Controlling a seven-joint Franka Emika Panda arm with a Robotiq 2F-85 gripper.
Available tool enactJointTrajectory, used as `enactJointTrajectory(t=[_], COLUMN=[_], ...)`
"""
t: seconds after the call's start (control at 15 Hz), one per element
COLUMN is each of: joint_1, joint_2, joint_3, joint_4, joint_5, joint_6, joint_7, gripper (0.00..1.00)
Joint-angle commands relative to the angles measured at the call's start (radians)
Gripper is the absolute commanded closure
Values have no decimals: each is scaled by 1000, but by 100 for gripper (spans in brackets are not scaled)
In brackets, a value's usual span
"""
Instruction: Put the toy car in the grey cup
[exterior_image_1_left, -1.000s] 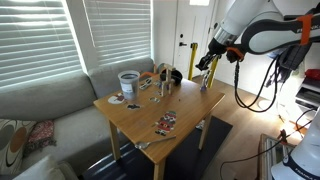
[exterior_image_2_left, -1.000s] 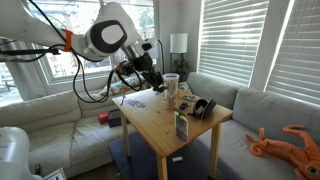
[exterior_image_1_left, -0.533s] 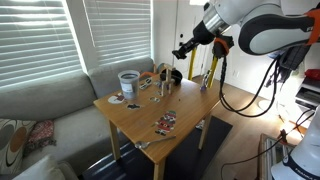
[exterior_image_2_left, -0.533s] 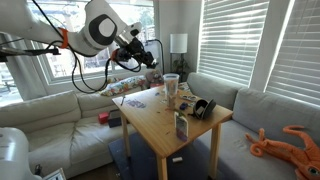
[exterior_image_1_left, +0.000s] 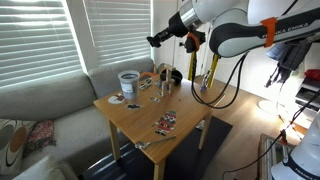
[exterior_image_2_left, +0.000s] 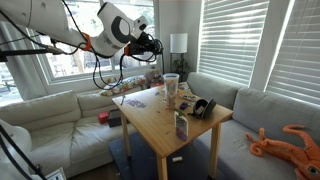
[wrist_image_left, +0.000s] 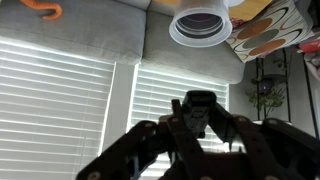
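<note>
The grey cup's opening is beyond my gripper's fingers, so the car would miss if I opened now. My gripper keeps hold of the toy car (wrist_image_left: 197, 107) and should move about 13 cm outward and lower about 5 cm first, then let go.
The grey cup (exterior_image_1_left: 128, 82) stands upright near a corner of the wooden table (exterior_image_1_left: 150, 118), next to the sofa; it also shows in an exterior view (exterior_image_2_left: 171, 84) and at the top of the wrist view (wrist_image_left: 201, 22), its open mouth facing the camera. My gripper (exterior_image_1_left: 155, 41) hangs high in the air, above the table and to one side of the cup, also seen in an exterior view (exterior_image_2_left: 152, 44). In the wrist view the jaws (wrist_image_left: 197, 118) are shut on a small dark object, the toy car (wrist_image_left: 197, 107).
Black headphones (exterior_image_2_left: 203, 107), a small upright bottle (exterior_image_1_left: 164, 86), a flat disc (exterior_image_1_left: 117, 98) and printed cards (exterior_image_1_left: 165, 123) lie on the table. Grey sofa (exterior_image_1_left: 50, 105) surrounds it. An orange plush toy (exterior_image_2_left: 290, 140) lies on the sofa. Window blinds are behind.
The arm has swung up and across from the table's far end toward the cup side, carrying the dark toy in its jaws.
</note>
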Motion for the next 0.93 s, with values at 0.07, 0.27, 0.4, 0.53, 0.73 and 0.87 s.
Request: enactJointTrajectory(t=[0.07, 0.27, 0.4, 0.53, 0.73, 0.87], joint_1=[0, -4, -4, 16, 25, 11], joint_2=[2, 44, 124, 220, 354, 410], joint_3=[2, 14, 25, 30, 36, 57], joint_4=[6, 45, 117, 196, 312, 364], joint_5=[0, -23, -36, 2, 51, 91], joint_6=[0, 28, 64, 79, 91, 66], joint_7=[0, 8, 5, -38, -127, -201], gripper=[69, 92, 92, 92, 92, 92])
